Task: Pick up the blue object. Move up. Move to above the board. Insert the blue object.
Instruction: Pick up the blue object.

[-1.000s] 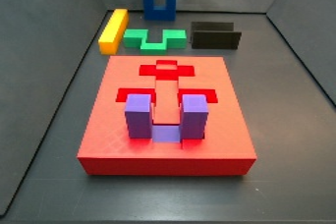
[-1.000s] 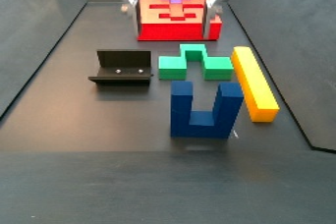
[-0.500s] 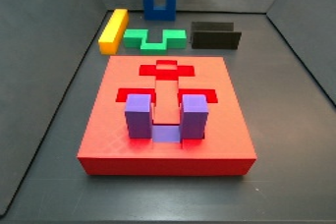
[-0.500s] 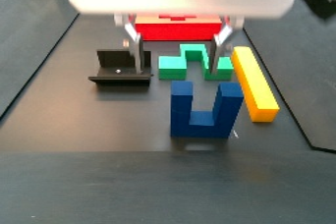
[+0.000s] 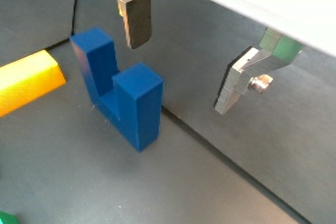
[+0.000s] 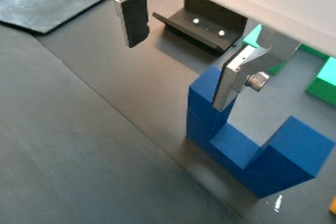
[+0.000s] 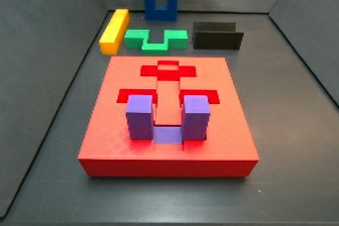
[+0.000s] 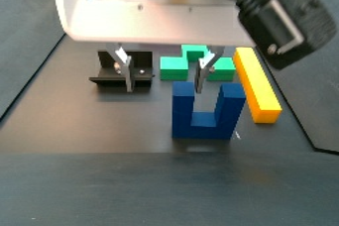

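Note:
The gripper grips the blue object by one of its prongs (image 5: 140, 102) next, to lift the blue object and insert it into the red board.
The blue object (image 8: 208, 108) is a dark-blue U-shaped block standing upright on the dark floor, prongs up. It also shows in a side view (image 7: 161, 2) and in both wrist views (image 5: 121, 88) (image 6: 250, 138). My gripper (image 8: 167, 71) is open and empty, high over the floor just behind the blue object, offset toward the black bracket (image 8: 122, 76). One finger (image 6: 237, 76) hangs close to a blue prong, the other finger (image 6: 133, 17) is over bare floor. The red board (image 7: 166, 121) holds a purple U-shaped block (image 7: 169, 119) in a recess.
A green block (image 8: 193, 63) and a long yellow block (image 8: 259, 83) lie beside the blue object. The black bracket also shows in a wrist view (image 6: 203, 31). The yellow block's end (image 5: 27, 81) shows close to the blue object. Dark walls ring the floor.
My gripper has come down and toward the blue object, and its fingers now hang above the tops of the black bracket and the blue prongs. The blocks have not moved.

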Robot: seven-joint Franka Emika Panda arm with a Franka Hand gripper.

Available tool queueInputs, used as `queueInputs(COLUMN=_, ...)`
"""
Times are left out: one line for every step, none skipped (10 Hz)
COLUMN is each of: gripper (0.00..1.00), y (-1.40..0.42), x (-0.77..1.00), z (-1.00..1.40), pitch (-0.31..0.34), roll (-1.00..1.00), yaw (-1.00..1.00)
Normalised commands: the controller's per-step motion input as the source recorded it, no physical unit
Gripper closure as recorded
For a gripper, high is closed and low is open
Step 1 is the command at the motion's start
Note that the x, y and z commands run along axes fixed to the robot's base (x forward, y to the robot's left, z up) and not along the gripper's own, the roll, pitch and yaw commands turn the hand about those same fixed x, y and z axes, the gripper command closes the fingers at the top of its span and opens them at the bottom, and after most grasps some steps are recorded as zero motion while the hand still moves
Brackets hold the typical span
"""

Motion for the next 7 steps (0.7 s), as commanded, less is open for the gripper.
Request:
queueInputs(gripper=0.0, y=-0.01, x=-0.01, z=-0.13, pitch=-0.063, roll=0.02, yaw=-0.05)
queueInputs(gripper=0.0, y=-0.09, x=0.0, z=0.0, pitch=0.0, roll=0.02, yaw=0.0)
queueInputs(gripper=0.0, y=-0.17, x=0.0, z=0.0, pitch=0.0, roll=0.02, yaw=-0.02)
queueInputs(gripper=0.0, y=-0.19, x=0.0, z=0.0, pitch=0.0, roll=0.04, yaw=0.0)
queueInputs(gripper=0.0, y=-0.17, x=0.0, z=-0.02, pitch=0.0, roll=0.06, yaw=0.0)
queueInputs(gripper=0.0, y=-0.12, x=-0.22, z=-0.05, pitch=-0.006, roll=0.08, yaw=-0.04)
queueInputs(gripper=0.0, y=-0.1, x=-0.37, z=-0.04, pitch=-0.017, roll=0.07, yaw=-0.12)
